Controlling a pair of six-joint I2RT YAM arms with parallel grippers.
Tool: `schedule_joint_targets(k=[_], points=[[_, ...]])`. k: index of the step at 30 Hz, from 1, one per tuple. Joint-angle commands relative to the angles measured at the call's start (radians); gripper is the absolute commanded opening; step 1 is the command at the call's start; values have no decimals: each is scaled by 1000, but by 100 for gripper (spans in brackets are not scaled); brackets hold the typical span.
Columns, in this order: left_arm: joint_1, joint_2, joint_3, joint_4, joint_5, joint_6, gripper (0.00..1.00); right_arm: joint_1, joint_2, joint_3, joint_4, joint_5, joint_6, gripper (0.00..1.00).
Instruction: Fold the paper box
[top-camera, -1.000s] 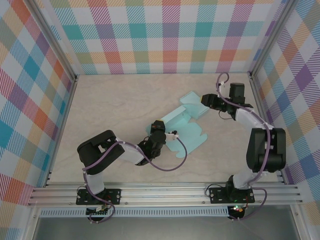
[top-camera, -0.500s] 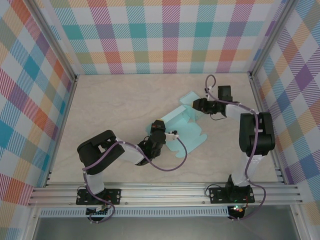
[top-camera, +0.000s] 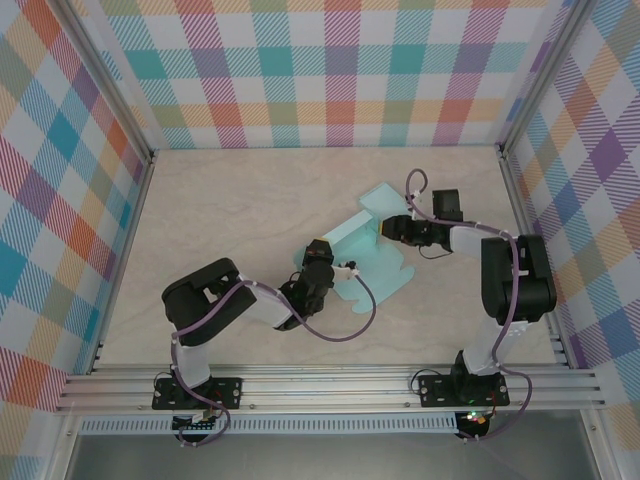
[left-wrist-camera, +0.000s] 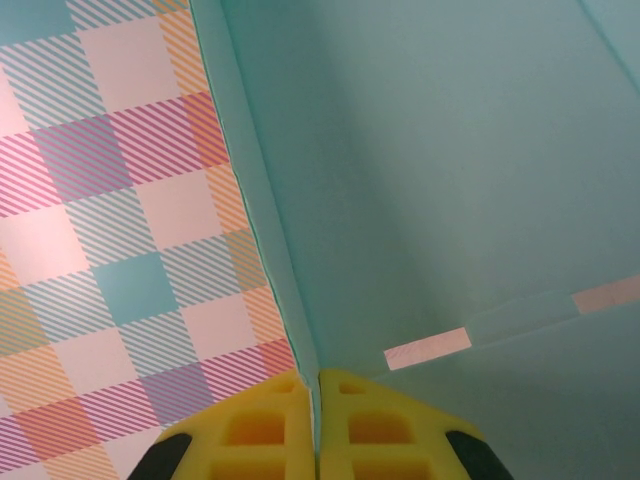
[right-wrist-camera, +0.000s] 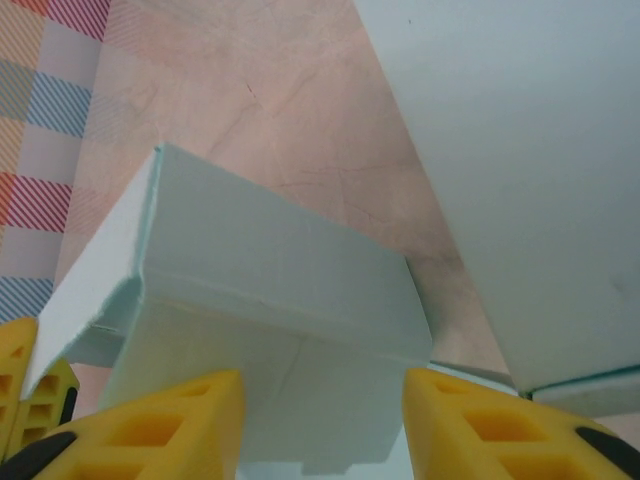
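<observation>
The right gripper pinches the folded flap at the paper box's back corner next, leaving my left gripper free to let go and move away.
The paper box (top-camera: 375, 262) is a pale teal sheet, partly folded, lying mid-table. My left gripper (top-camera: 321, 260) is at its left edge. In the left wrist view the yellow fingers (left-wrist-camera: 250, 430) are pinched on a thin upright wall of the box (left-wrist-camera: 450, 180), so the left gripper (left-wrist-camera: 318, 385) is shut on it. My right gripper (top-camera: 389, 228) is at the box's back right flap. In the right wrist view a folded flap (right-wrist-camera: 280, 270) lies between the spread fingers of the right gripper (right-wrist-camera: 320, 400), which is open. A separate closed box lies to the right.
Plaid walls (top-camera: 320, 70) enclose the beige table (top-camera: 220, 210) on three sides. Aluminium rails (top-camera: 330, 385) run along the near edge by the arm bases. Bare table lies left of and behind the box.
The right gripper swung from the back right down and left onto the box's flap, and its jaws widened. The left gripper stayed pinched on the box edge.
</observation>
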Motion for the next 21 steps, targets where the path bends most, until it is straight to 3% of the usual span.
schedule_joint_targets(k=[1,11,21], points=[[9,28,14,26,-5,22,0,13,-28,-26,53,-28,-27,48],[8,17,8,27,-2,22,0,56,-12,-18,88,22,-48,56],[7,22,4,32,3,15,0,79,43,31,150,84,-63,54]])
